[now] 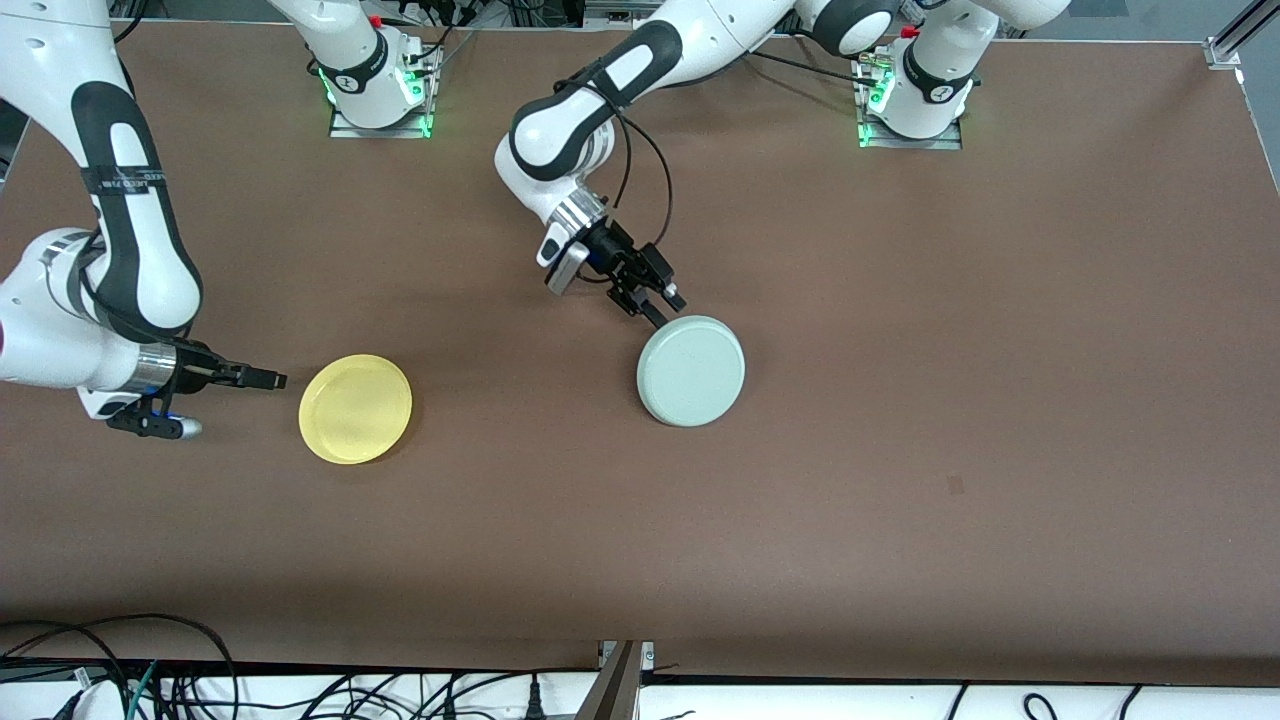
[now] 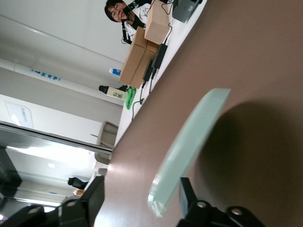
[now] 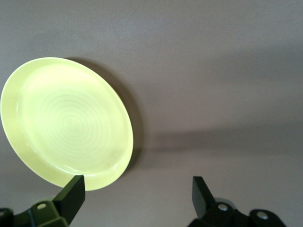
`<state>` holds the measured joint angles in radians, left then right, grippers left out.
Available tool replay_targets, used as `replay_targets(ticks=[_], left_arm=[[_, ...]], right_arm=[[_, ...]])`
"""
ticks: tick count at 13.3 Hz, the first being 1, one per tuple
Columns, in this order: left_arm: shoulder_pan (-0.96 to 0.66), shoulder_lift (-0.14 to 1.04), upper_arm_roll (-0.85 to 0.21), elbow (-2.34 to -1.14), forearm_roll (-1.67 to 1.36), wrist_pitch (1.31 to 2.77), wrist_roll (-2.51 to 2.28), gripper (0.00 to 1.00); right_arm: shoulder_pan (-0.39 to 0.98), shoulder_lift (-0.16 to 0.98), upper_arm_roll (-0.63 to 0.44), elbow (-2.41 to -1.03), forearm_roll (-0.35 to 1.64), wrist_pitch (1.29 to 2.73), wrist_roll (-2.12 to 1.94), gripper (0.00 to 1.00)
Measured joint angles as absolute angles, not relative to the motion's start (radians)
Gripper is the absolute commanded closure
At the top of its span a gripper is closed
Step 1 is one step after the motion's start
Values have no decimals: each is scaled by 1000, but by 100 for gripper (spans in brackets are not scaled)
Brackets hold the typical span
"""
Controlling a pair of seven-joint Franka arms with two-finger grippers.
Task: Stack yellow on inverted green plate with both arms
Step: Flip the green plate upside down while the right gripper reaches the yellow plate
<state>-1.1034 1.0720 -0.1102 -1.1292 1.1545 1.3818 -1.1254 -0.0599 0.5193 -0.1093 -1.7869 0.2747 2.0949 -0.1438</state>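
Observation:
My right gripper grabs the yellow plate's rim next, to stack the plate on the inverted green plate.
The pale green plate (image 1: 690,370) lies upside down near the table's middle, its flat underside up. My left gripper (image 1: 661,312) is at the plate's rim on the side toward the arm bases. In the left wrist view the green plate's (image 2: 189,142) edge runs between the spread fingers of the left gripper (image 2: 141,190), with a gap on both sides. The yellow plate (image 1: 355,408) sits right way up toward the right arm's end. My right gripper (image 1: 272,380) is low beside it, open and empty. The right wrist view shows the yellow plate (image 3: 66,123) just ahead of the right gripper (image 3: 137,185).
The brown table (image 1: 900,450) stretches wide around both plates. The arm bases (image 1: 378,90) (image 1: 915,100) stand along its farthest edge from the front camera. Cables (image 1: 150,680) lie past the nearest edge.

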Motion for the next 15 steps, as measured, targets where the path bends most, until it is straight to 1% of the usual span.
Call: replay_targets(ticks=[2, 4, 6, 9, 11, 12, 13, 14, 15], left_arm=[[-1132, 1072, -112, -1120, 1096, 1454, -1232, 0], [-1134, 1072, -112, -1118, 1072, 1595, -1336, 0], [-1112, 1071, -104, -1112, 1005, 1705, -1400, 0], [-966, 1057, -106, -1080, 836, 1868, -1359, 0], [-850, 1035, -119, -1069, 710, 1908, -1264, 0], [-801, 1013, -123, -1063, 652, 1913, -1223, 0], [-759, 984, -126, -1059, 593, 1913, -1176, 0], [-719, 950, -126, -1058, 531, 1910, -1121, 0], [-683, 921, -127, -1058, 477, 1904, -1066, 0]], right_arm=[[-60, 548, -91, -1790, 294, 2129, -144, 0], [-59, 580, -79, -1791, 297, 2176, -144, 0], [-59, 601, -78, -1791, 297, 2211, -144, 0], [-59, 622, -63, -1791, 297, 2261, -145, 0], [-59, 635, -61, -1791, 307, 2273, -147, 2], [-59, 638, -61, -1792, 316, 2273, -148, 8], [-59, 641, -61, -1792, 323, 2273, -149, 21], [-59, 645, -61, -1792, 330, 2273, -152, 38], [-59, 648, -61, -1792, 333, 2273, -154, 51]])
